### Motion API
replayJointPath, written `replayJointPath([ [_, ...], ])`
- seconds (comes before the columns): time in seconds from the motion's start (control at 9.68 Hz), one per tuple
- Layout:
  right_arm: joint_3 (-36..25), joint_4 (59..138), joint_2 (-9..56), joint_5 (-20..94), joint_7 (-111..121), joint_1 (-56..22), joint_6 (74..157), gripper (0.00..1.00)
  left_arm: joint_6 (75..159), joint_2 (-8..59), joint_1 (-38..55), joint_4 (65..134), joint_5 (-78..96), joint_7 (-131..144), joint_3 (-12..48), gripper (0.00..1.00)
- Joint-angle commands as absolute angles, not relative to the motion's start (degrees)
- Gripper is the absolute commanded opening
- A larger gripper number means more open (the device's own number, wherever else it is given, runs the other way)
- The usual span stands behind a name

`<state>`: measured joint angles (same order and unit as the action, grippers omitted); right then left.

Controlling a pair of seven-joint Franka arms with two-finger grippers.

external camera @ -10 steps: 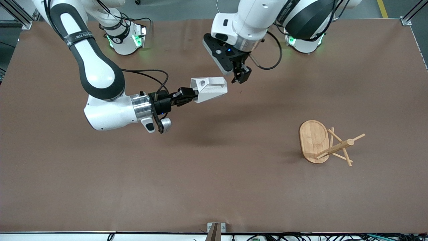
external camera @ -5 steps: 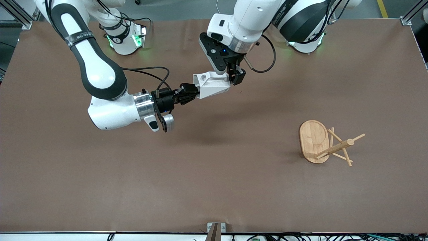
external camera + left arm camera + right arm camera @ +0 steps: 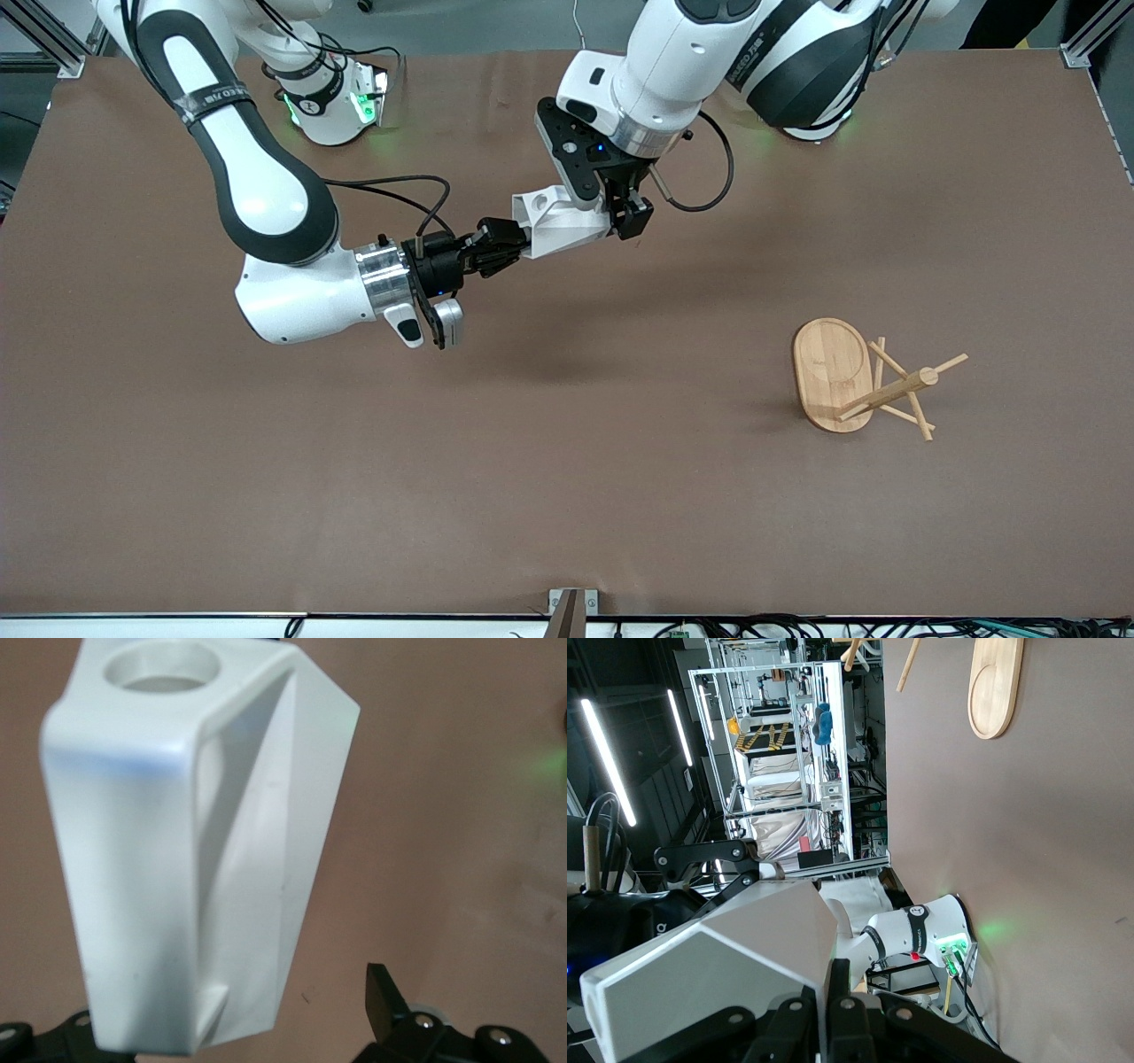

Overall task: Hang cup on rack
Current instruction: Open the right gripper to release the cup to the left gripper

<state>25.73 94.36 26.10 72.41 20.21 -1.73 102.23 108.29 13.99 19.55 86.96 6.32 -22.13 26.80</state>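
I will next grab the cup by its faceted sides with my left gripper, which keeps the white cup's pierced handle tab [image 3: 164, 673] free for the rack.
The white faceted cup [image 3: 560, 229] is held in the air over the table's middle, near the robots' bases, lying sideways with its pierced handle tab up. My right gripper [image 3: 507, 243] is shut on the cup's wall; the right wrist view shows the fingers [image 3: 868, 992] pinching it beside the cup [image 3: 718, 966]. My left gripper [image 3: 625, 215] is open around the cup's other end. In the left wrist view the cup [image 3: 195, 842] fills the frame, and one finger [image 3: 386, 1001] stands apart from it. The bamboo rack [image 3: 833, 372] stands upright on its base toward the left arm's end.
The brown table mat [image 3: 567, 496] is bare around the rack. The rack's post points up from the table. Its oval base also shows in the right wrist view [image 3: 997, 687].
My left gripper came down from beside the cup to around its end. My right gripper carried the cup slightly toward it. The rack has not moved.
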Motion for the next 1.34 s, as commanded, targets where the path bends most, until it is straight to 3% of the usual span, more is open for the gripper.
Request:
replayJointPath([
  [0.0, 26.5, 96.0, 25.8, 73.5, 22.7, -2.3, 100.9, 0.04, 110.6, 15.1, 19.1, 87.4, 6.1, -24.4, 27.1, 1.0],
  [1.24, 26.6, 96.9, 25.8, 71.6, 24.2, -2.9, 101.3, 0.04, 111.4, 15.6, 18.5, 87.4, 6.9, -26.2, 27.2, 1.0],
])
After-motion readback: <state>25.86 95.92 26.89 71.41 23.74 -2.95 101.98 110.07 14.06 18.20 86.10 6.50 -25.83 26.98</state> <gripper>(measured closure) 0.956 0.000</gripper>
